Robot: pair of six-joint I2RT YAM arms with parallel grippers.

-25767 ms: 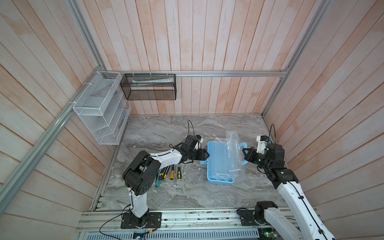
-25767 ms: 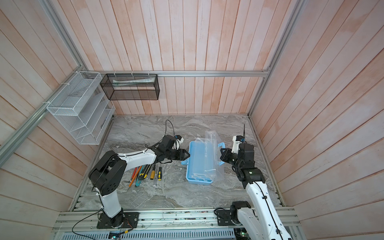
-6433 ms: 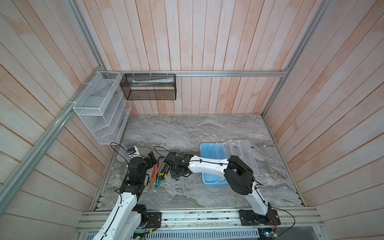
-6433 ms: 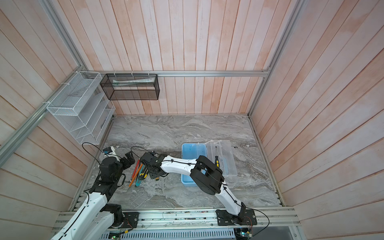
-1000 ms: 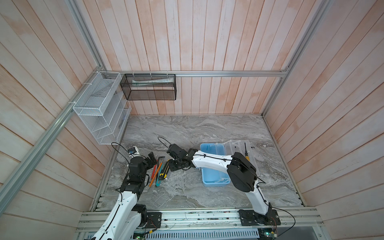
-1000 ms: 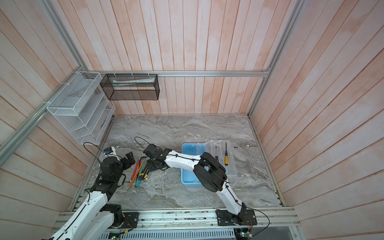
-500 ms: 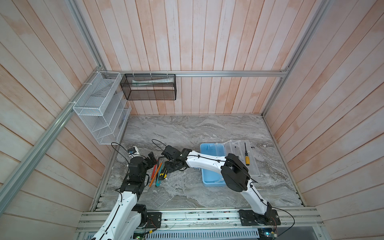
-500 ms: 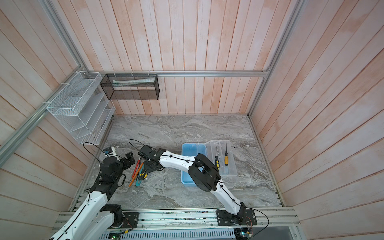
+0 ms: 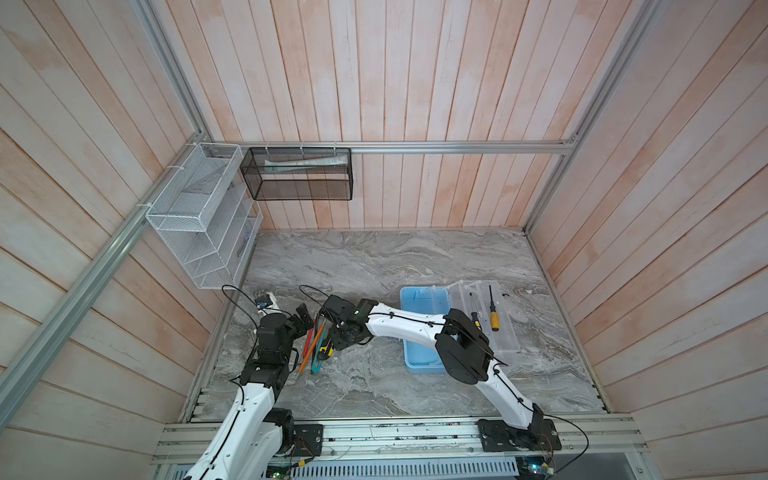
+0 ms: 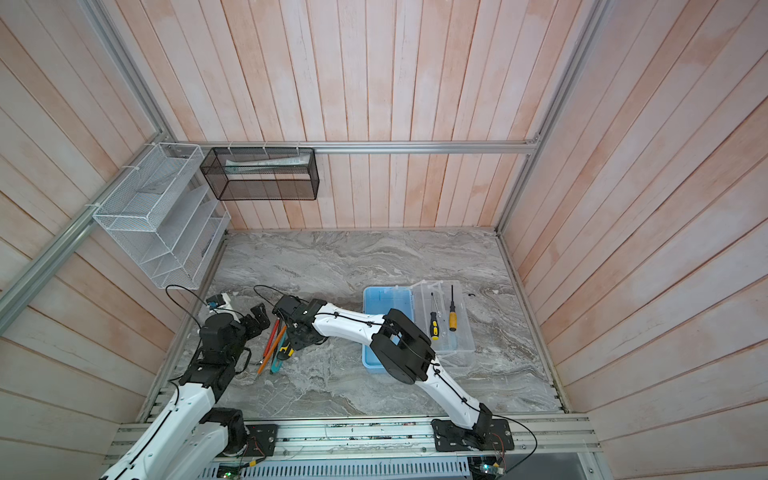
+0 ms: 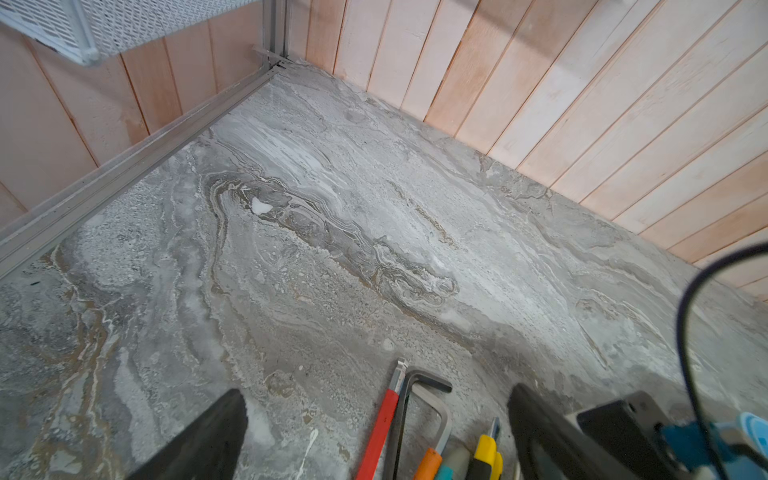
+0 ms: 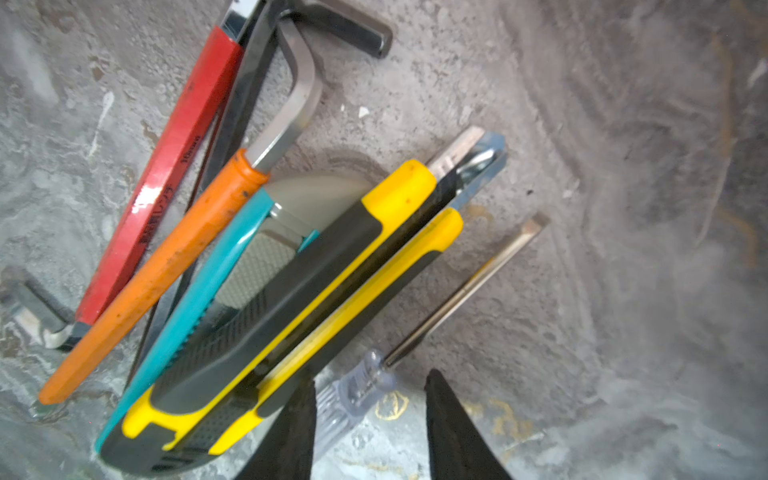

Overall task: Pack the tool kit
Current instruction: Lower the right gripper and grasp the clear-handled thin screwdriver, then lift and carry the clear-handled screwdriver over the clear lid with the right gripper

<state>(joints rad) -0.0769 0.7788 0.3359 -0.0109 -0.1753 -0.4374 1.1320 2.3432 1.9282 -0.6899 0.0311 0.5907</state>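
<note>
My right gripper should go about 1 cm lower and about 1 cm back toward my base before it closes on the clear handle point(image 12: 350, 404). My fingertips are above the sides of the handle, so they would miss it if I closed now.
In both top views the tool kit's light-blue base point(image 9: 422, 303) point(image 10: 382, 303) lies open, with its clear lid point(image 9: 505, 340) flat to its right. On the lid rest a yellow screwdriver point(image 9: 493, 320) and a yellow-black one point(image 9: 474, 318). My right gripper point(image 9: 334, 338) point(image 12: 368, 415) reaches across to the tool pile. It is open, its jaws just above a clear-handled screwdriver point(image 12: 359, 388). Beside that lie a yellow-black cutter point(image 12: 299, 299), a teal cutter point(image 12: 224, 257), an orange-sleeved hex key point(image 12: 166, 266) and a red-sleeved hex key point(image 12: 166, 153). My left gripper point(image 9: 305, 320) point(image 11: 376, 395) hangs open just left of the pile.
A black hex key lies by the orange and red hex keys point(image 12: 299, 83). A white wire rack point(image 9: 199, 224) hangs on the left wall and a black mesh basket point(image 9: 299, 174) on the back wall. Wooden walls close in the marble table point(image 9: 374, 257) on three sides.
Over the last second my right gripper moved left and down onto the tool pile. The left arm has stayed put.
</note>
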